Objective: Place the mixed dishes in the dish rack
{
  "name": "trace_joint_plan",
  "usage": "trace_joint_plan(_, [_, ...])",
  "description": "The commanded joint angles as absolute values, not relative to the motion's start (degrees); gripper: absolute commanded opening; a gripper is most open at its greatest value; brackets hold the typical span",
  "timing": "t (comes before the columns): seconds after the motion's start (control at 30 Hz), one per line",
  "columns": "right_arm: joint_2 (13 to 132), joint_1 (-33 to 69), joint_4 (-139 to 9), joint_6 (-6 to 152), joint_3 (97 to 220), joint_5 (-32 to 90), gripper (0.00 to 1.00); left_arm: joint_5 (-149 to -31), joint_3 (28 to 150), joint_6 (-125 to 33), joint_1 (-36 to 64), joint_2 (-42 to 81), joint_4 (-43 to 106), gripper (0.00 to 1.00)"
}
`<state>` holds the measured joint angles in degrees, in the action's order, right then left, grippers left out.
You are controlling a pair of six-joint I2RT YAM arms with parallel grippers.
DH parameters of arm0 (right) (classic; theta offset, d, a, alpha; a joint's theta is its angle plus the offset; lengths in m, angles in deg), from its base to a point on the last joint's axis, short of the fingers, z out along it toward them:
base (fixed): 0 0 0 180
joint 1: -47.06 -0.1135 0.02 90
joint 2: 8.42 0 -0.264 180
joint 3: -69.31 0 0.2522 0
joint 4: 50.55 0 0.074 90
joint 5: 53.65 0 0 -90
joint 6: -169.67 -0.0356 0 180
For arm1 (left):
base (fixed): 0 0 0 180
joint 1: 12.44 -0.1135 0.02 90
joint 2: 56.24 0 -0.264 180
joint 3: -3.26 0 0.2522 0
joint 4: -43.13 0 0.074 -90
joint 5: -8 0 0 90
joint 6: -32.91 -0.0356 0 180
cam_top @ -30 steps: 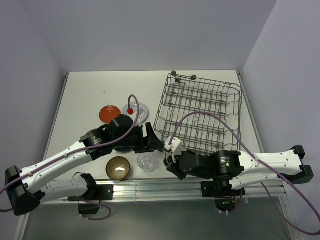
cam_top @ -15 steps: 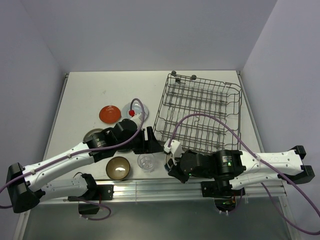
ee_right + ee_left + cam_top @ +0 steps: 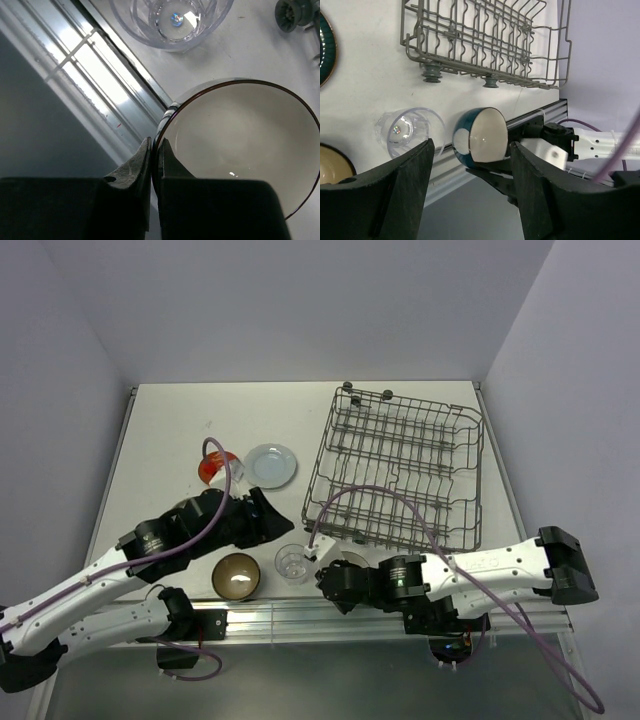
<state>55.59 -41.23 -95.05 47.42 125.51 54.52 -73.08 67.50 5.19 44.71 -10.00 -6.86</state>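
Note:
I must lower the tilted bowl about 5 cm and move it about 4 cm outward before my right gripper releases it: its held side overhangs the metal bar, so it would drop partly onto that now.
My right gripper [image 3: 333,580] is shut on the rim of the cream/teal bowl [image 3: 352,561], near the table's front edge. In the right wrist view the fingers [image 3: 142,165] pinch the bowl's rim [image 3: 240,145]. My left gripper [image 3: 268,517] is open and empty, left of the bowl. Its fingers [image 3: 410,190] frame the tilted bowl [image 3: 480,142]. The clear glass cup [image 3: 292,562] stands left of the bowl. The brown bowl [image 3: 237,575] sits further left. The pale blue plate [image 3: 271,464] and red-orange plate [image 3: 213,469] lie behind. The dish rack [image 3: 400,475] holds nothing.
A dark teal plate [image 3: 324,50] shows at the left edge of the left wrist view; the left arm hides it from above. The metal rail [image 3: 330,615] runs along the front edge. The rack's rubber feet [image 3: 431,75] rest on the table.
My left arm has pulled back to the left and uncovered the pale blue plate. My right arm has come down near the front edge, with the cream/teal bowl in its grip.

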Motion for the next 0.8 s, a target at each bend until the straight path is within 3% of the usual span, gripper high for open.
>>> trace_joint_plan(0.0, [57.66, -39.34, -83.92, 46.62, 124.04, 57.27, 0.0, -71.28, 67.39, 6.54, 44.95, -11.76, -9.74, 0.68])
trace_joint_plan(0.23, [63.02, -35.38, -76.88, 46.01, 120.78, 55.69, 0.0, -73.92, 63.96, 5.58, 44.95, -14.05, -8.86, 0.58])
trace_joint_plan(0.5, [72.08, -34.76, -77.31, 45.31, 124.12, 56.56, 0.0, -76.73, 62.29, 5.4, 44.95, -13.0, -8.24, 0.59])
trace_joint_plan(0.6, [73.5, -34.94, -77.4, 44.08, 124.73, 56.65, 0.2, -77.26, 61.33, 6.01, 45.13, -13.17, -8.16, 0.58])
trace_joint_plan(0.63, [73.06, -35.03, -77.32, 43.73, 124.56, 56.82, 0.38, -77.34, 60.97, 6.45, 45.3, -13.43, -8.07, 0.58])
trace_joint_plan(0.77, [70.16, -35.73, -77.31, 42.06, 123.86, 56.65, 0.64, -78.31, 59.83, 7.68, 45.92, -14.93, -7.46, 0.56])
